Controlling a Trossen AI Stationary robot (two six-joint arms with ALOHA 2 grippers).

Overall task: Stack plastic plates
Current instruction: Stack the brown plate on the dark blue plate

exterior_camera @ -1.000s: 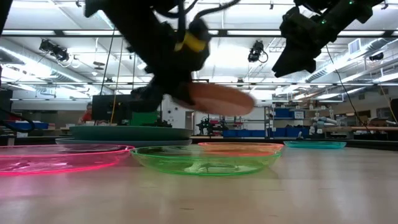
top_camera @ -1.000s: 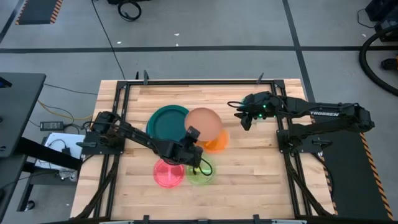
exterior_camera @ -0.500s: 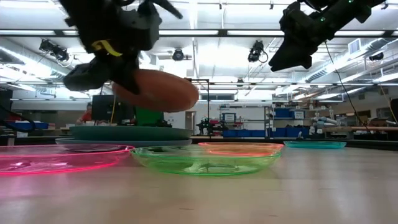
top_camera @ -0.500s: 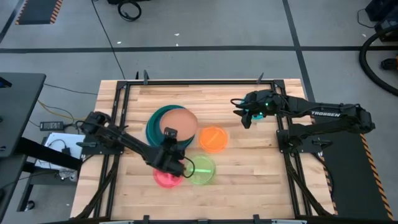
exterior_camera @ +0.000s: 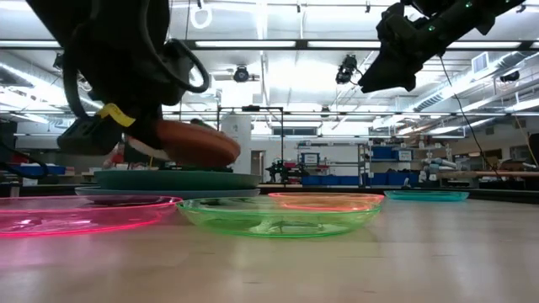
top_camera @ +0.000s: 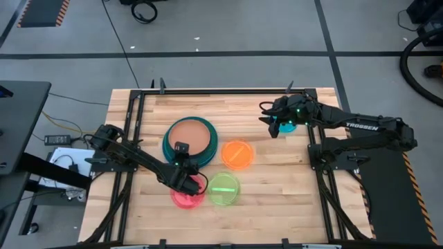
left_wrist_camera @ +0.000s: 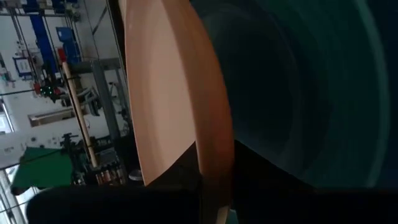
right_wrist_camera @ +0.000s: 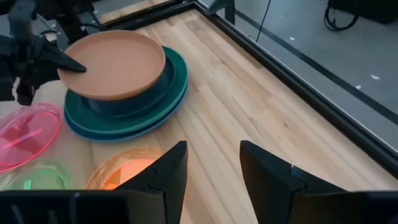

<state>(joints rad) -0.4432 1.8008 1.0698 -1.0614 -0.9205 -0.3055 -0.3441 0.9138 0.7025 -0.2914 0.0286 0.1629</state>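
The brown plate (top_camera: 191, 135) is hanging low inside the teal plate's rim (top_camera: 212, 142), so it would end up in the stack if the robot's left gripper opened now.
A brown plate (top_camera: 191, 135) hangs low over a stack of large plates (top_camera: 212, 147), dark teal on teal on blue, left of the table's middle. My left gripper (top_camera: 181, 148) is shut on the brown plate at the stack's near side. The orange plate (top_camera: 237, 154), green plate (top_camera: 223, 188) and pink plate (top_camera: 185, 196) lie flat on the table. My right gripper (right_wrist_camera: 213, 168) is open and empty, high above the cyan plate (top_camera: 286, 126) at the far right. My left gripper pinches the brown plate's near rim (left_wrist_camera: 212, 163) between its two fingers, one finger (right_wrist_camera: 67, 62) on the plate's upper face and one below. The fingers come from the table's near side, slanting down. The plate sits right way up, slightly tilted, close over the stack; whether it touches, I cannot tell.
The table's black frame rail (top_camera: 221, 90) runs along the far edge. Bare wood (top_camera: 277, 187) lies to the right of the green and orange plates. My right arm (top_camera: 360, 128) reaches in from the right side.
My left gripper has carried the brown plate from above the orange plate toward the table's left edge and down, so that it now hangs low over the stack of large plates. The orange plate has come fully into view.
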